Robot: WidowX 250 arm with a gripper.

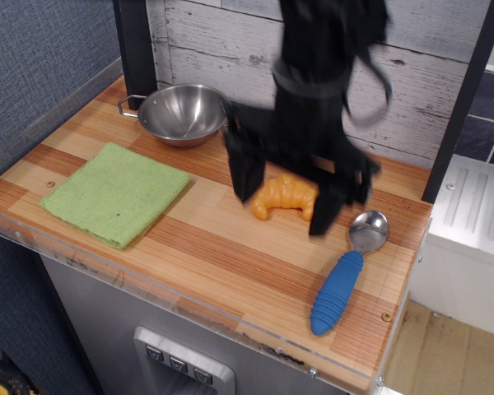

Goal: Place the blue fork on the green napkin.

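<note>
My gripper is to grab the blue spoon by its ribbed blue handle [342,284] next. Then it is to lay the spoon on the green napkin [116,192].
The blue spoon [341,284], a ribbed blue handle with a shiny round silver head, lies on the wooden counter at the front right. The green napkin [116,192] lies flat at the left. My black gripper [284,199] hangs blurred over the middle of the counter, above the orange croissant. Its fingers [244,169] are spread wide apart and hold nothing. The right finger's tip is just up-left of the spoon's silver head.
An orange toy croissant [280,197] lies between the fingers, partly hidden by them. A steel two-handled bowl [183,113] stands at the back left. A clear lip [189,306] runs along the counter's front edge. A white rack [477,210] is to the right.
</note>
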